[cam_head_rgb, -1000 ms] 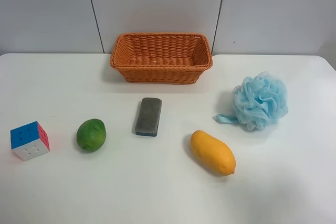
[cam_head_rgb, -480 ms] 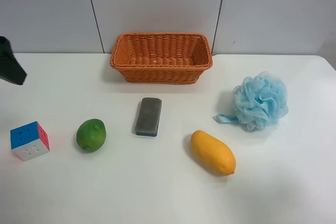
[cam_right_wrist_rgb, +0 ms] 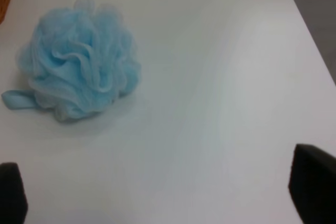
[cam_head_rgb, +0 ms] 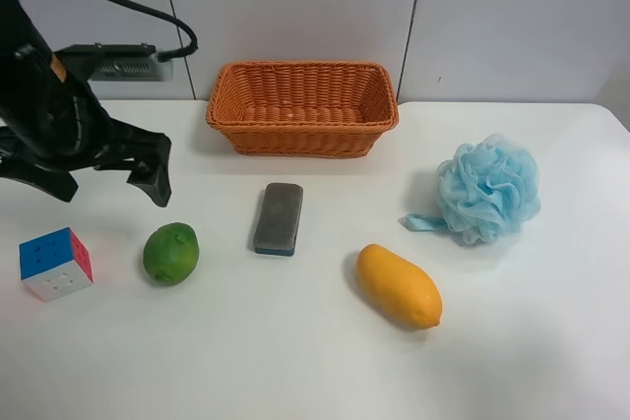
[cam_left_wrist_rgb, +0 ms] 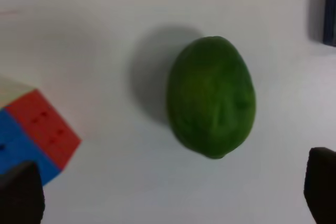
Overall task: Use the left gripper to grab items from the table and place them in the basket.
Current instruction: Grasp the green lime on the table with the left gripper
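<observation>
The green lime (cam_head_rgb: 171, 253) needs to go into the wicker basket (cam_head_rgb: 300, 140), so my left gripper should grab it by its rounded sides next.
My left gripper (cam_head_rgb: 106, 184) is open and empty, hovering above the table (cam_head_rgb: 295, 361) just behind the green lime (cam_head_rgb: 171, 253) and the multicoloured puzzle cube (cam_head_rgb: 55, 263). In the left wrist view the lime (cam_left_wrist_rgb: 211, 97) lies between the open fingertips, the cube (cam_left_wrist_rgb: 31, 129) is beside it, and an edge of the grey block (cam_left_wrist_rgb: 329, 9) shows. The grey block with a blue base (cam_head_rgb: 279, 217), the yellow-orange mango (cam_head_rgb: 398, 285) and the light blue pouf (cam_head_rgb: 488, 189) lie on the table. The wicker basket (cam_head_rgb: 300, 140) stands empty at the back. My right gripper (cam_right_wrist_rgb: 163, 192) is open near the pouf (cam_right_wrist_rgb: 79, 80).
A grey panelled wall rises behind the table. The arm's black cable and small grey box (cam_head_rgb: 128, 66) hang beside the basket. The right arm is out of the exterior high view. The table's edge (cam_right_wrist_rgb: 310, 30) runs beyond the pouf.
The left arm has come in from the exterior high view's left edge and now hangs over the table behind the lime and cube. No item has moved.
</observation>
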Controlling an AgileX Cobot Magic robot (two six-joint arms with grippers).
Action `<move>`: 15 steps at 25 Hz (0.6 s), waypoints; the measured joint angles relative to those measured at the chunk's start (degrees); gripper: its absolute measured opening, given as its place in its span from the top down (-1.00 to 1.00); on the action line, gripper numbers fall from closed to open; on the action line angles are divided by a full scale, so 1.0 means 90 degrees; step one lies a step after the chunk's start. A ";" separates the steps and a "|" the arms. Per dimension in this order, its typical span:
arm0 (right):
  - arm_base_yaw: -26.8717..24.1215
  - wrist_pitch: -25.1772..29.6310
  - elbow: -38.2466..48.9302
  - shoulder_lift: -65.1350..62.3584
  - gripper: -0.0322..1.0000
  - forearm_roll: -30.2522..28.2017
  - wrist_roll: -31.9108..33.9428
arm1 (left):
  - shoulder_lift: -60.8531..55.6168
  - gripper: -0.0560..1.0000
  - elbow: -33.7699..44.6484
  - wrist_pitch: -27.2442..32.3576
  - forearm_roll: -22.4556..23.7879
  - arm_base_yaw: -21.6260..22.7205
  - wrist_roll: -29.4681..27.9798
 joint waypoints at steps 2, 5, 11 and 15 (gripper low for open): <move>0.0000 0.0000 0.0000 0.0000 -0.98 0.0000 0.0000 | 0.0254 -0.99 0.0000 -0.0133 0.0000 -0.0111 -0.0182; 0.0000 0.0000 0.0000 0.0000 -0.98 0.0000 0.0000 | 0.0608 -0.99 0.0000 -0.0350 0.0000 -0.0148 -0.0293; 0.0000 0.0000 0.0000 0.0000 -0.98 0.0000 0.0000 | 0.1325 -0.99 -0.0005 -0.0500 0.0000 -0.0148 -0.0325; 0.0000 0.0000 0.0000 0.0000 -0.98 0.0000 0.0000 | 0.1672 -0.99 -0.0005 -0.0664 -0.0071 -0.0148 -0.0325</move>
